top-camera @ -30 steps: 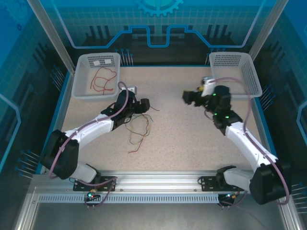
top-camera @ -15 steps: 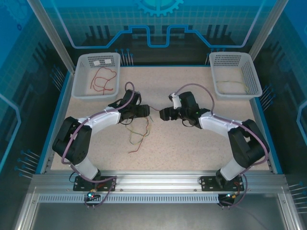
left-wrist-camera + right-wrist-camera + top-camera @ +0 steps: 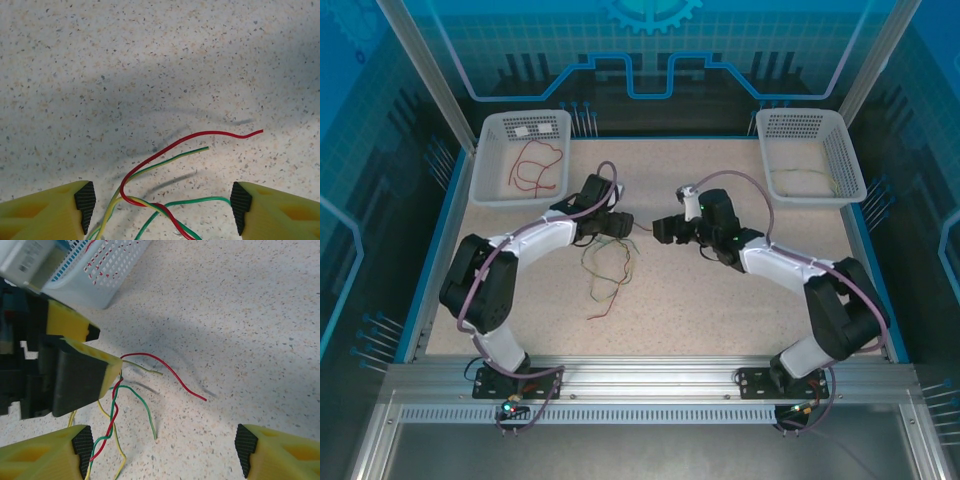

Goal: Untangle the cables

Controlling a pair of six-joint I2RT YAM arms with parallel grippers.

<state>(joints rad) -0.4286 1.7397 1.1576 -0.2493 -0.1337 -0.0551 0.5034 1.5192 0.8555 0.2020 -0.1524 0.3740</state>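
I will next grab only the red cable near its loose end (image 3: 209, 132) with my left gripper. The green and yellow cables will stay free, so the cables can be untangled.
A tangle of thin red, green and yellow cables (image 3: 605, 268) lies on the speckled table between the arms. My left gripper (image 3: 625, 225) is open over the tangle's far end. In the left wrist view the twisted red cable (image 3: 165, 150), a yellow-green one (image 3: 170, 159) and a green one (image 3: 200, 202) lie between its wide-spread fingers (image 3: 86, 206), untouched. My right gripper (image 3: 658, 232) faces it from the right, open. The right wrist view shows the left gripper's finger (image 3: 82, 375) above the cables (image 3: 112, 412), with the red end (image 3: 190, 387) trailing free.
A white basket (image 3: 520, 158) at the back left holds a red cable (image 3: 535, 168). A second white basket (image 3: 810, 152) at the back right holds a yellow-green cable (image 3: 805, 178). Blue rails edge the table.
The right arm swung from the right basket to the table's middle, facing the left gripper. The left arm shifted slightly toward the back over the tangle.
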